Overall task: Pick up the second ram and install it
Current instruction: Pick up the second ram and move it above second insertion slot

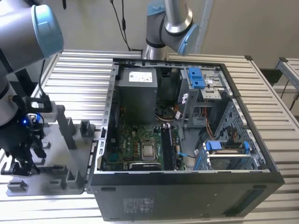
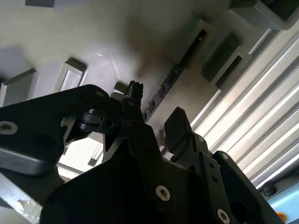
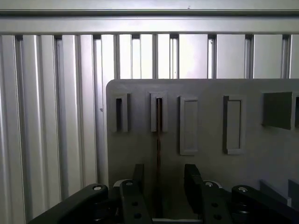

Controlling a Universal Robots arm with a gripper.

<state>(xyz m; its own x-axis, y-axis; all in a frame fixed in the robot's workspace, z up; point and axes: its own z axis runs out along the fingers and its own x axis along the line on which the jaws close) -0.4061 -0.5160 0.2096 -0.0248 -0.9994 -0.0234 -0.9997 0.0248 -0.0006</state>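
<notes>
My gripper grips the ram's bare middle part (image 3: 158,186) between the holders next, since the tray's slot holders enclose the ends of the second ram (image 3: 158,140).
In both wrist views the second ram (image 3: 158,140) (image 2: 174,77) stands on edge in a slot of the grey fixture tray (image 3: 210,130) (image 2: 93,37), showing as a thin dark strip. My gripper (image 3: 164,179) (image 2: 156,109) is open, with one black finger (image 3: 138,179) on each side of the stick and a gap to both. In the exterior view the gripper (image 1: 22,161) hangs low over the fixture tray (image 1: 63,140) at that view's left.
An open computer case (image 1: 261,158) lies at the exterior view's right, with the green motherboard (image 1: 133,144) inside and dark memory slots (image 1: 169,147) beside the processor. A second arm (image 1: 168,23) stands behind the case. The ribbed metal table (image 1: 79,74) surrounds both.
</notes>
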